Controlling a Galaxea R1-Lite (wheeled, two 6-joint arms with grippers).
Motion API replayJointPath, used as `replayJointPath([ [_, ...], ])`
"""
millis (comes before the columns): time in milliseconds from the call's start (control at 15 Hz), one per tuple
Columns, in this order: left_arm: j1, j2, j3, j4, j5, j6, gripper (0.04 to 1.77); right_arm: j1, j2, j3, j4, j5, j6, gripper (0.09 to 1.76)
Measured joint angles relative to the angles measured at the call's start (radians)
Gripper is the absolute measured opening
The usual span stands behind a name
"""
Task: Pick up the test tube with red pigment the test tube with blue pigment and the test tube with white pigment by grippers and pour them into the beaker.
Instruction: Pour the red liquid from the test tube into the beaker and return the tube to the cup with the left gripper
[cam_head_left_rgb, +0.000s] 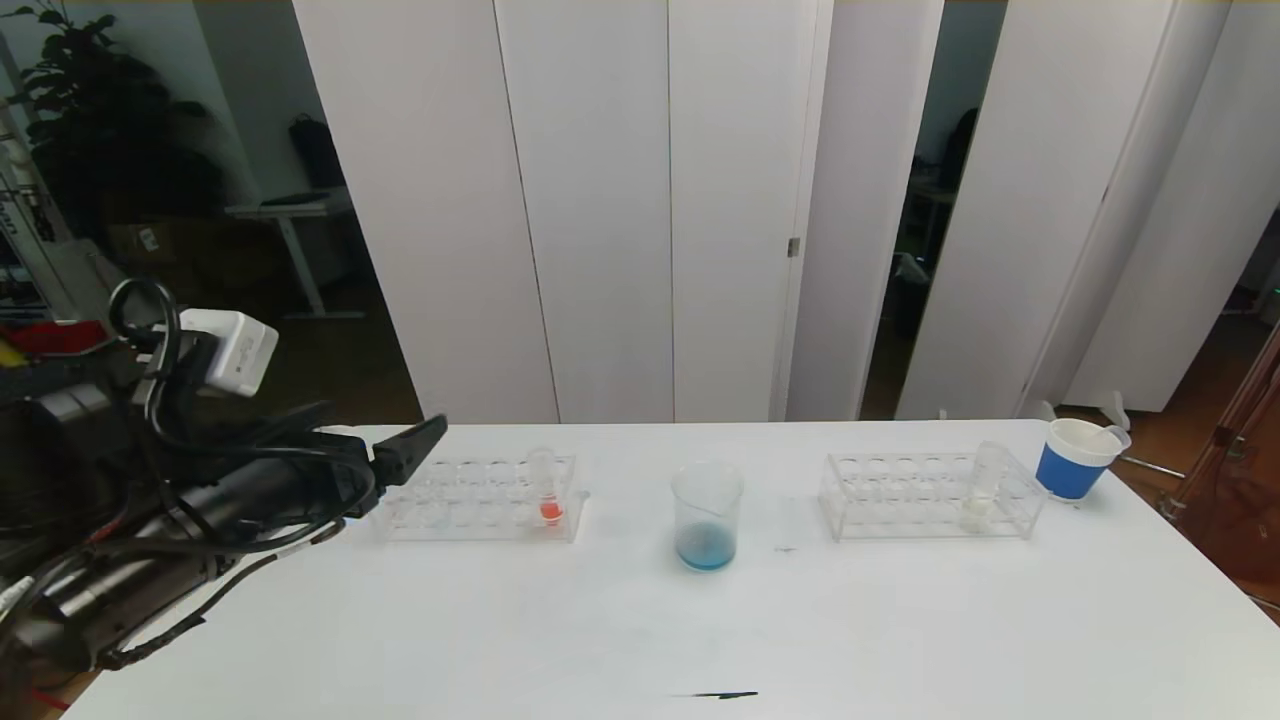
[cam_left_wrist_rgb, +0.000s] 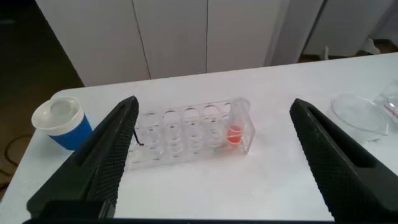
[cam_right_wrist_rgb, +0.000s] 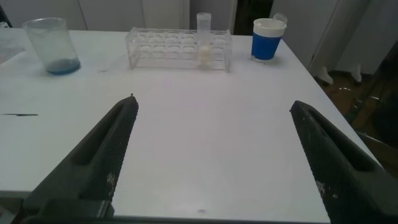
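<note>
My left gripper is to grab the red tube next by the bare side below its opening (cam_head_left_rgb: 542, 470) (cam_left_wrist_rgb: 239, 113), because the plates of the tube's rack surround the rest of the tube.
The beaker (cam_head_left_rgb: 707, 520) stands mid-table with blue liquid at its bottom; it also shows in the right wrist view (cam_right_wrist_rgb: 53, 46). The red pigment tube (cam_head_left_rgb: 546, 490) stands upright at the right end of the left rack (cam_head_left_rgb: 470, 505). The white pigment tube (cam_head_left_rgb: 984, 490) stands in the right rack (cam_head_left_rgb: 900, 495). No tube holding blue liquid shows; a small faint mark lies right of the beaker. My left gripper (cam_head_left_rgb: 405, 455) hovers open and empty at the left rack's left end, facing the red tube (cam_left_wrist_rgb: 236, 127). My right gripper (cam_right_wrist_rgb: 214, 102) is open and empty over the near table, out of the head view.
A blue-banded paper cup (cam_head_left_rgb: 1075, 460) stands at the far right beyond the right rack. Another such cup (cam_left_wrist_rgb: 59, 121) stands left of the left rack. A small black mark (cam_head_left_rgb: 725, 694) lies near the table's front edge.
</note>
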Motion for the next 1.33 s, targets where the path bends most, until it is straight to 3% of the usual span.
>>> replayJointPath([
  [133, -0.053, 0.049, 0.073, -0.114, 0.023, -0.001, 1.74, 0.000, 0.000, 0.000, 0.000, 0.000, 0.000, 1.75],
  [400, -0.153, 0.172, 0.183, -0.323, 0.150, -0.004, 1.74, 0.000, 0.000, 0.000, 0.000, 0.000, 0.000, 1.75],
  [600, -0.215, 0.266, 0.205, -0.391, 0.254, -0.049, 1.74, 0.000, 0.000, 0.000, 0.000, 0.000, 0.000, 1.75],
  [1067, -0.342, 0.506, 0.053, -0.427, 0.456, -0.177, 1.74, 0.000, 0.000, 0.000, 0.000, 0.000, 0.000, 1.75],
  [1333, -0.345, 0.610, -0.058, -0.450, 0.486, -0.181, 1.74, 0.000, 0.000, 0.000, 0.000, 0.000, 0.000, 1.75],
])
